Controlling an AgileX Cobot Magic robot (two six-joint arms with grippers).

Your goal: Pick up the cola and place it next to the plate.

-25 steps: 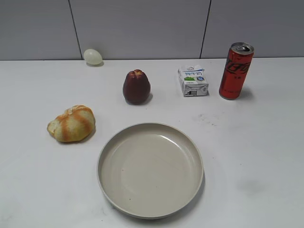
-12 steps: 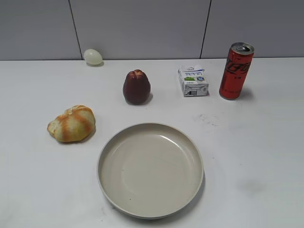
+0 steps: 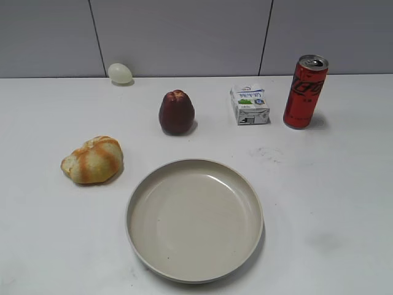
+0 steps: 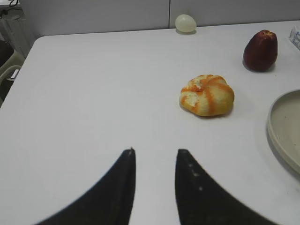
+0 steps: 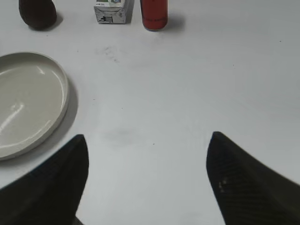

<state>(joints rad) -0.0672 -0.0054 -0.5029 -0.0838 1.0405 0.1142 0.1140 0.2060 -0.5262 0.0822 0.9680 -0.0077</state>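
My right gripper grabs the cola by its silver top (image 3: 312,62) next, to set it beside the plate (image 3: 194,218).
The cola (image 3: 304,92), a tall red can with a silver top, stands upright at the back right of the white table; its lower part shows at the top of the right wrist view (image 5: 153,13). The plate (image 3: 194,218), a wide beige dish, lies at the front centre and shows in the right wrist view (image 5: 28,101) and at the right edge of the left wrist view (image 4: 286,129). My left gripper (image 4: 154,151) is open and empty over bare table. My right gripper (image 5: 147,138) is wide open and empty, well short of the can. Neither gripper shows in the exterior view.
A small white carton (image 3: 249,104) stands just left of the can. A dark red fruit (image 3: 176,112), an orange-striped bun (image 3: 93,160) and a pale egg (image 3: 120,73) by the back wall lie on the table. The table's left edge shows in the left wrist view (image 4: 18,70).
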